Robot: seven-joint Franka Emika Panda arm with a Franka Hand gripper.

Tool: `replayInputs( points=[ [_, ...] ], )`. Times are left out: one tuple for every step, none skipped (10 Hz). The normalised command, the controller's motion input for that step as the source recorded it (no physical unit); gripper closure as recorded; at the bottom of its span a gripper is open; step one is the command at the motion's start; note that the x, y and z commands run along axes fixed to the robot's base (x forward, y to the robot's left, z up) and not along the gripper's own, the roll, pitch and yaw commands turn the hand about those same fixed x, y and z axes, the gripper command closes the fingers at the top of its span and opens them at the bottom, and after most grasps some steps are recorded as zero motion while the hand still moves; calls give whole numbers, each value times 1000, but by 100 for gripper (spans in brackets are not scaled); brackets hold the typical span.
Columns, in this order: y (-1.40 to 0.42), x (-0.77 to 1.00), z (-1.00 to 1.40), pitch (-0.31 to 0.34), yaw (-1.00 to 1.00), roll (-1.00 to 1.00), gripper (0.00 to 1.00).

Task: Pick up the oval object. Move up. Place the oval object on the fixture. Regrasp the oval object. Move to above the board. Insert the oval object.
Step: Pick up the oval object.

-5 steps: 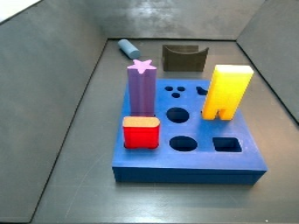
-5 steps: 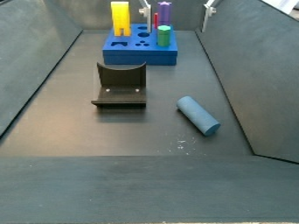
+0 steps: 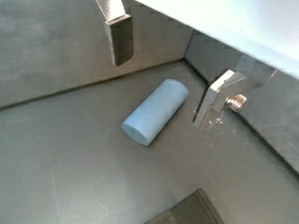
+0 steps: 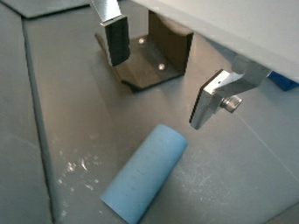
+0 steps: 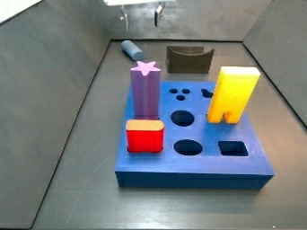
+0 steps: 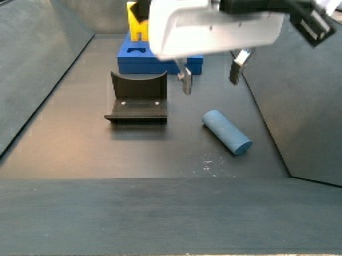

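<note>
My gripper should next grab the oval object by the middle of its long body [image 5: 135, 51] [image 3: 155, 112] to put it on the fixture for regrasping.
The oval object [image 3: 156, 111] is a grey-blue peg lying flat on the floor beside a wall, seen in both wrist views [image 4: 146, 171] and both side views [image 5: 129, 48] [image 6: 226, 131]. My gripper [image 3: 163, 89] hangs open above it with nothing between the fingers, well clear of the floor [image 6: 211, 76] [image 5: 139, 14] [image 4: 158, 92]. The dark fixture [image 4: 158, 61] [image 6: 138, 98] [image 5: 189, 59] stands on the floor between the peg and the board. The blue board [image 5: 192, 154] lies beyond it, partly hidden by my gripper body in a side view [image 6: 134, 56].
On the board stand a purple star-topped peg [image 5: 145, 90], a yellow arch block [image 5: 232, 92] and a red block [image 5: 145, 136]. Sloping grey walls close in the floor on both sides [image 6: 287, 110].
My gripper has come down from the upper edge of both side views and now hangs lower, over the oval object. The peg, fixture and board have not moved.
</note>
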Motion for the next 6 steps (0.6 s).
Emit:
replayInputs(
  points=[
    [151,0,-966,0,137,-111,0],
    [214,29,-1000,0,103,-56,0],
    [26,-89,-743,-74,103,-184,0],
    [54,-289,-217,-339,120,-284,0],
    [40,-277,-234,-346,74,-246,0],
    [0,0,0,0,0,0,0]
  ],
)
